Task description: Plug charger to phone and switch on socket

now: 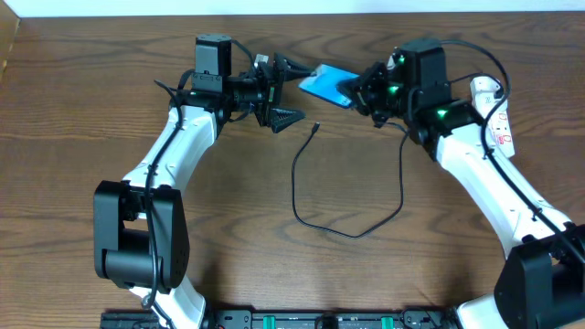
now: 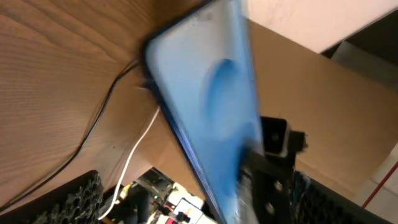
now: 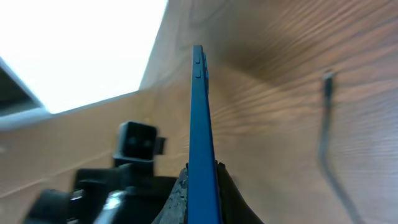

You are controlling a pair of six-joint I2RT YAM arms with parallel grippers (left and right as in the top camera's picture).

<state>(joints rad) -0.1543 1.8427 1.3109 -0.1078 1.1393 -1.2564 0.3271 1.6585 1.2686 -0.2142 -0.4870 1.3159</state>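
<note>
Next, my left gripper pinches the phone's loose end [image 1: 313,81] [image 2: 188,32] across its thin edge, leaving the phone's end in my right gripper free for the charger.
The phone [image 1: 327,85], its screen bright blue, is held off the table at the back middle, tilted. My right gripper [image 1: 359,91] is shut on its right end. In the right wrist view the phone [image 3: 199,112] is edge-on, clamped between the fingers [image 3: 200,186]. My left gripper [image 1: 281,91] is open, its fingers spread just left of the phone's free end. The phone crosses the middle of the left wrist view [image 2: 208,106]. The black charger cable [image 1: 320,224] loops on the table, with its connector tip [image 1: 315,126] lying free below the phone. The white socket strip [image 1: 496,114] lies at the far right.
The charger cable [image 2: 93,130] and a white cord [image 2: 134,155] run over the wood behind the phone. The cable tip [image 3: 326,81] lies just in front of the phone. The right arm reaches over the strip. The table's back edge is close behind both grippers.
</note>
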